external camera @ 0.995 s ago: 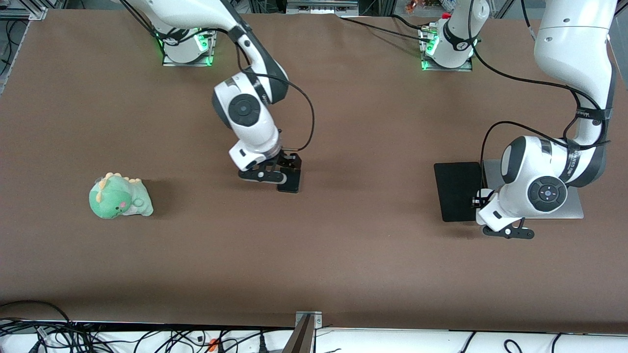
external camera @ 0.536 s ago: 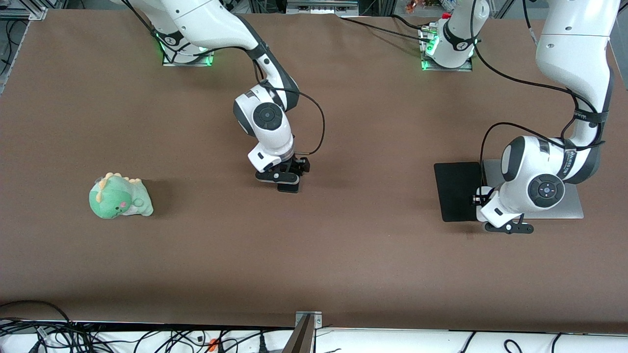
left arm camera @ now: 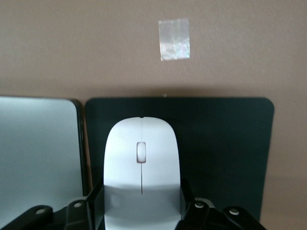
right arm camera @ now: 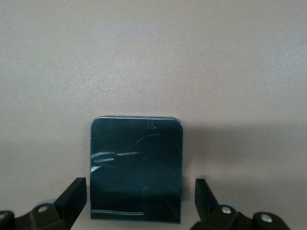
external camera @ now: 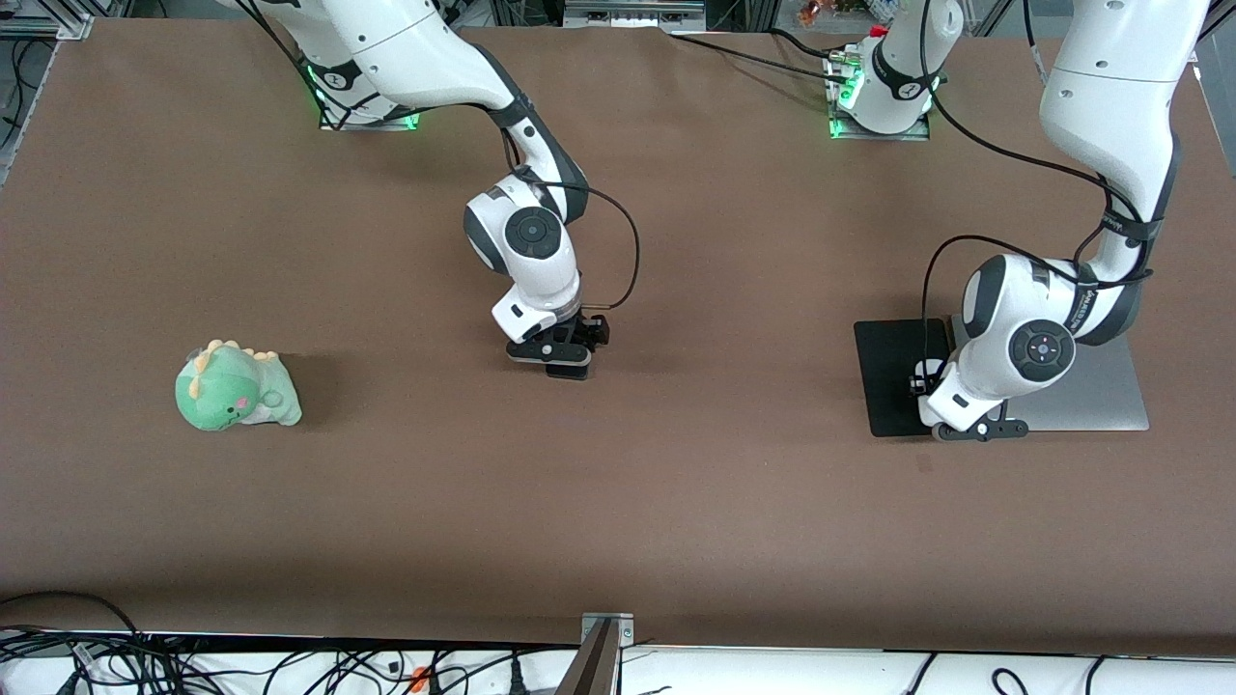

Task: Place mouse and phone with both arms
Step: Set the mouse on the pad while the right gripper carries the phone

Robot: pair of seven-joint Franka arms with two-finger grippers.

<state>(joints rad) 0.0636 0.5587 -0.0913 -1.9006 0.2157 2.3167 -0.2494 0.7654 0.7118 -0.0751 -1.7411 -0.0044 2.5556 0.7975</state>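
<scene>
I should close my right gripper now, because its fingers are on either side of the black phone (external camera: 570,373) and would hold the phone.
The white mouse (left arm camera: 142,158) sits between the fingers of my left gripper (left arm camera: 141,201), which is shut on its sides. It is low over the black pad (left arm camera: 225,143); in the front view the mouse (external camera: 929,370) peeks out beside the left gripper (external camera: 925,384). The black phone (right arm camera: 136,163) lies flat on the brown table near its middle. My right gripper (right arm camera: 139,196) is low around it, open, with a gap on each side. From the front, only an edge of the phone (external camera: 570,373) shows under the right gripper (external camera: 568,357).
A silver slab (external camera: 1101,396) lies against the black pad (external camera: 888,376) at the left arm's end. A green dinosaur plush (external camera: 237,388) sits toward the right arm's end. A small tape patch (left arm camera: 174,39) is stuck on the table by the pad.
The left arm has carried the mouse from over the silver slab's edge to over the black pad. The right gripper has shifted slightly toward the left arm's end and settled over the phone.
</scene>
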